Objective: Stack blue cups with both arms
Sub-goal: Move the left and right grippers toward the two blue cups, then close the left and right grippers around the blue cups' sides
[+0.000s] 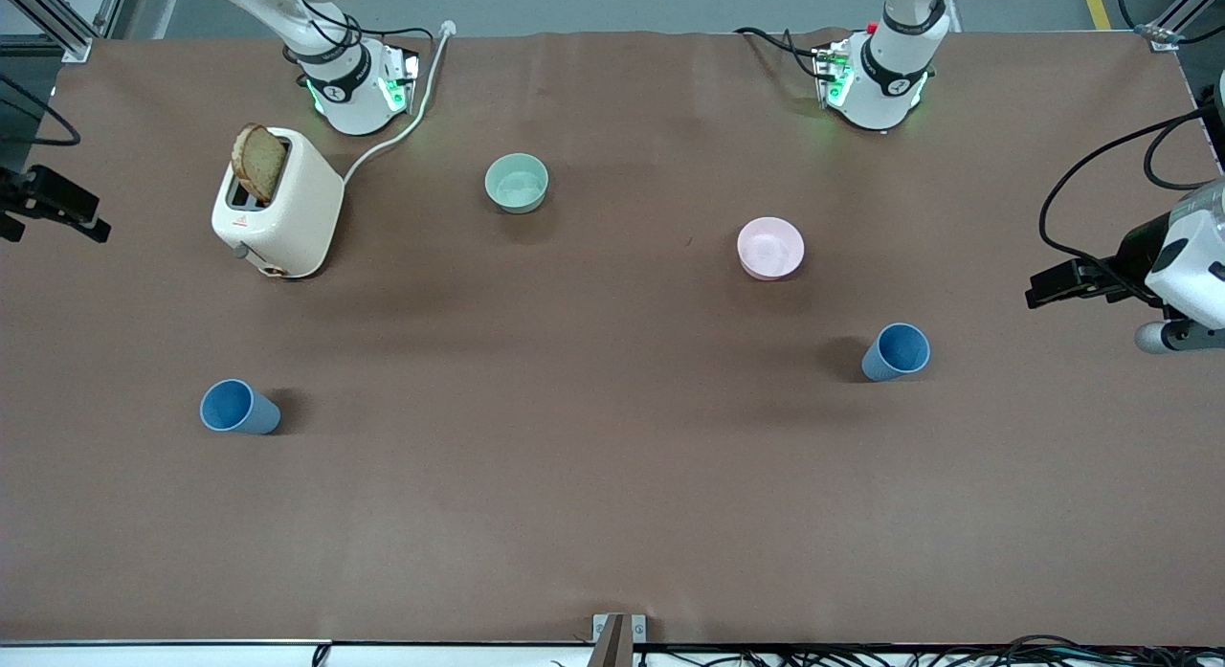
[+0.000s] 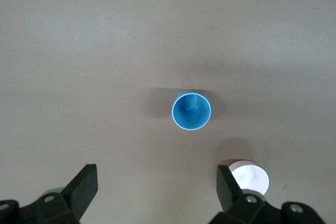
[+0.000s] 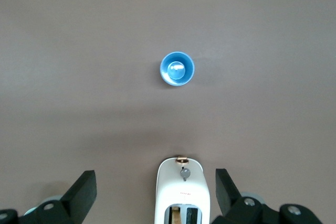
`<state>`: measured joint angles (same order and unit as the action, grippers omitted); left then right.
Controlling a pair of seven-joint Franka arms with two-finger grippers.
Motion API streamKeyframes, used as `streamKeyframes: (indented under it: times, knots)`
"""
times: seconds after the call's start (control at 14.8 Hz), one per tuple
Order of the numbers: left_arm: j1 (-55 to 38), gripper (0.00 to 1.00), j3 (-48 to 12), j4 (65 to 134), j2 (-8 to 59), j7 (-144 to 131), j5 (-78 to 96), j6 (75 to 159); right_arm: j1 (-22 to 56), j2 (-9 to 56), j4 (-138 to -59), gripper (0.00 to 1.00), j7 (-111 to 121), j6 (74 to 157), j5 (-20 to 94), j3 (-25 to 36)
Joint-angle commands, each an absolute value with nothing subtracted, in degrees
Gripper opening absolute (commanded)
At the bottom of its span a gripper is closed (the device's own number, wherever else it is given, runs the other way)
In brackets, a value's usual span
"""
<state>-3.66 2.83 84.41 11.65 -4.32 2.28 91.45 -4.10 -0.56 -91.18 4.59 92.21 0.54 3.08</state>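
I should stack the blue cup with the other blue cup (image 1: 239, 408), so my left gripper should next grab it by its rim (image 1: 906, 324).
Two blue cups stand upright on the brown table, far apart. One blue cup (image 1: 898, 351) is toward the left arm's end, nearer to the front camera than the pink bowl (image 1: 770, 248). The other blue cup (image 1: 237, 407) is toward the right arm's end. My left gripper (image 2: 156, 187) hangs high over the table, open and empty, with its cup (image 2: 191, 111) and the pink bowl (image 2: 251, 178) below. My right gripper (image 3: 155, 182) hangs high over the toaster (image 3: 181, 190), open and empty, with its cup (image 3: 177, 68) below. Both grippers show at the side edges of the front view.
A white toaster (image 1: 279, 208) with a slice of bread in it stands near the right arm's base (image 1: 349, 88), its cord trailing off. A mint-green bowl (image 1: 517, 182) sits beside it toward the middle. The left arm's base (image 1: 880, 83) stands at the table's edge.
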Motion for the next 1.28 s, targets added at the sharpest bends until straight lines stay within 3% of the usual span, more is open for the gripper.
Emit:
streamKeyframes:
  times: [0.0, 0.4, 0.61, 0.81, 0.94, 1.21]
  knots:
    - [-3.52, 1.00, 2.81, 83.41, 14.41, -3.60, 1.50, 92.02, -7.02, 4.99, -90.79, 1.00, 5.97, 94.83, 0.18, 2.72]
    - [-3.51, 1.00, 2.81, 86.82, 18.63, -3.60, 1.58, 95.00, -11.77, 15.71, -93.43, 1.00, 13.00, 107.65, 0.26, 2.64]
    - [-3.60, 1.00, 2.72, 93.75, 19.25, -3.60, 1.67, 101.40, -11.60, 21.25, -93.34, 0.99, 14.41, 114.06, 0.44, 2.46]
    - [-4.04, 1.00, 2.46, 102.88, 19.34, -3.69, 1.85, 112.10, -11.16, 27.31, -93.43, 0.96, 14.41, 121.27, 1.31, 2.29]
    - [-4.31, 1.00, 2.29, 107.30, 19.42, -3.69, 1.85, 118.10, -11.60, 28.82, -93.86, 0.92, 14.59, 121.46, 4.38, 2.29]
    - [-4.39, 1.00, 1.76, 108.63, 21.96, -3.69, 1.85, 120.23, -11.51, 32.69, -94.13, 0.83, 14.59, 126.20, 6.33, 2.29]
